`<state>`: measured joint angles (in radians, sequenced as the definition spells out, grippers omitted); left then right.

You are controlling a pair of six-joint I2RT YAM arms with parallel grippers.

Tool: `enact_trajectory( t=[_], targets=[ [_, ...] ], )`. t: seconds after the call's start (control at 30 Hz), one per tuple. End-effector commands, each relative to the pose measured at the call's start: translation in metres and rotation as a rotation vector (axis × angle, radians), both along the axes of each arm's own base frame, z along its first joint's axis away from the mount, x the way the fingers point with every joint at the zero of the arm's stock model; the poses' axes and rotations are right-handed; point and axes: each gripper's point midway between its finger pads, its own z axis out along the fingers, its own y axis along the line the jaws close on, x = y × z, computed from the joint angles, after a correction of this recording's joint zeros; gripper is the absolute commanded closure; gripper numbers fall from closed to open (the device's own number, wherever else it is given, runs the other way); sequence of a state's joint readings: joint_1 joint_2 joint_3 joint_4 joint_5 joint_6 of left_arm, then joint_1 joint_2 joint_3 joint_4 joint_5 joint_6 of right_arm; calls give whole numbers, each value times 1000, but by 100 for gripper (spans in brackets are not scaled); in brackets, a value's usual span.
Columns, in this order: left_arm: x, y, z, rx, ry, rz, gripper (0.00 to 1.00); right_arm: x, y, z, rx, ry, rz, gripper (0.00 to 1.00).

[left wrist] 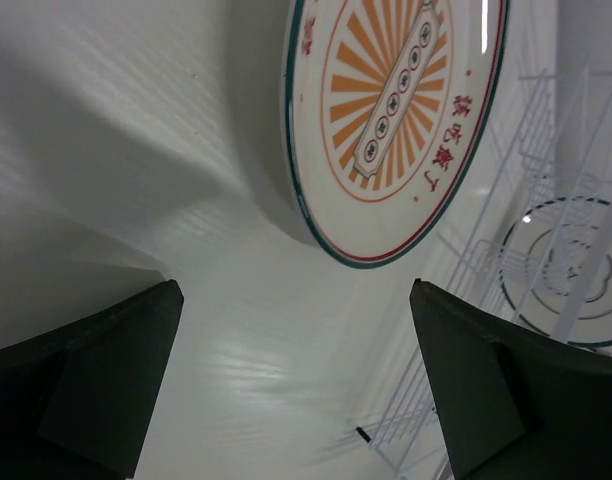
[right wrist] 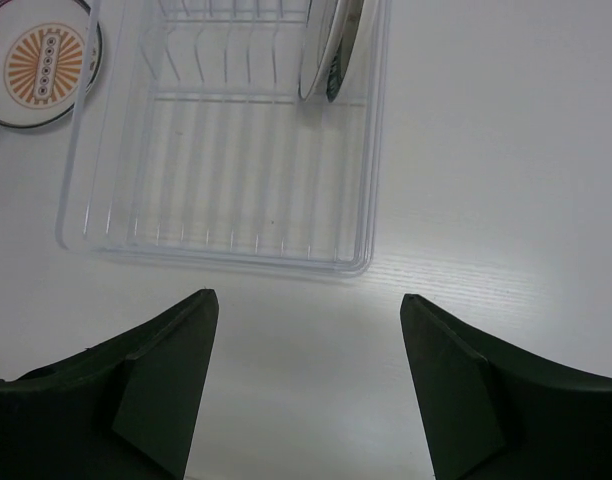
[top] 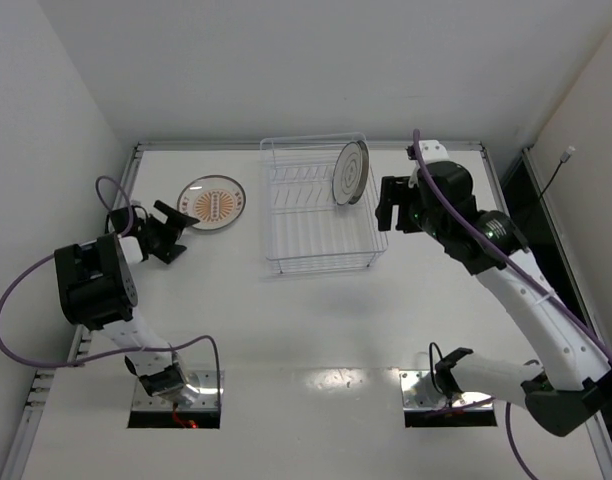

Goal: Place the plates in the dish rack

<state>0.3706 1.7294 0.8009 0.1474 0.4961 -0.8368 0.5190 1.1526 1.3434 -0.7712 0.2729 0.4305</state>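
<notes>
The orange sunburst plate's near rim is still beyond my left gripper's fingers and closing now would miss, so the gripper should first move about 5 cm outward and about 3 cm down toward that rim.
An orange sunburst plate (top: 212,203) lies flat on the table, left of the dish rack (top: 286,262). My left gripper (top: 184,238) is open just short of its near left rim. In the left wrist view the plate (left wrist: 396,110) is ahead of the open gripper (left wrist: 296,290), with nothing between the fingers. Two plates (right wrist: 331,50) stand on edge, close together, at the rack's far right; the one with a dark-green rim (right wrist: 348,40) is on the right. My right gripper (top: 383,205) hangs open just right of the rack, apart from the standing plates (top: 350,172) and holding nothing (right wrist: 308,298).
The wire rack (right wrist: 216,258) has bare tines across its left and middle part. A raised metal edge (top: 286,146) borders the table at the back, and walls stand close on both sides. Purple cables trail from both arms.
</notes>
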Motion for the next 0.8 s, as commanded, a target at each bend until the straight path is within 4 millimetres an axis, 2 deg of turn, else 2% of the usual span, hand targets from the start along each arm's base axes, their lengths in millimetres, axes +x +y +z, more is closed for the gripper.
enact_trajectory(
  t=[0.0, 0.17, 0.2, 0.27, 0.37, 0.4, 0.43, 0.5, 0.57, 0.67, 0.73, 0.77],
  targets=[
    [12, -8, -4, -85, -38, 16, 0, -10, -13, 18, 32, -50, -37, 30],
    [27, -2, -17, -127, -36, 66, 0, -16, -18, 21, 22, -58, -42, 30],
    [30, -1, -25, -133, -20, 67, 0, -17, -19, 23, 21, -57, -42, 30],
    [34, 0, -30, -142, -11, 73, 3, -19, -20, 24, 20, -56, -42, 30],
    [43, 4, -32, -135, -12, 66, 30, -20, -21, 23, 16, -48, -42, 30],
    [43, 5, -37, -124, 4, 66, 54, -19, -22, 23, 11, -50, -50, 30],
    [48, 9, -40, -113, 12, 67, 66, -19, -22, 23, 11, -50, -50, 30],
    [45, 9, -52, -99, 61, 40, 88, -19, -22, 23, 11, -50, -50, 30],
    [51, 9, -53, -98, 58, 10, 93, -16, -16, 15, 7, -21, -32, 30],
    [52, 12, -50, -101, 52, 4, 93, -16, -12, 13, 11, -4, -15, 30],
    [56, 8, -33, -108, 13, -32, 100, -16, -10, 10, 16, -2, -6, 30],
    [57, 7, -24, -108, -6, -41, 100, -16, -10, 10, 16, -2, -6, 30]
  ],
)
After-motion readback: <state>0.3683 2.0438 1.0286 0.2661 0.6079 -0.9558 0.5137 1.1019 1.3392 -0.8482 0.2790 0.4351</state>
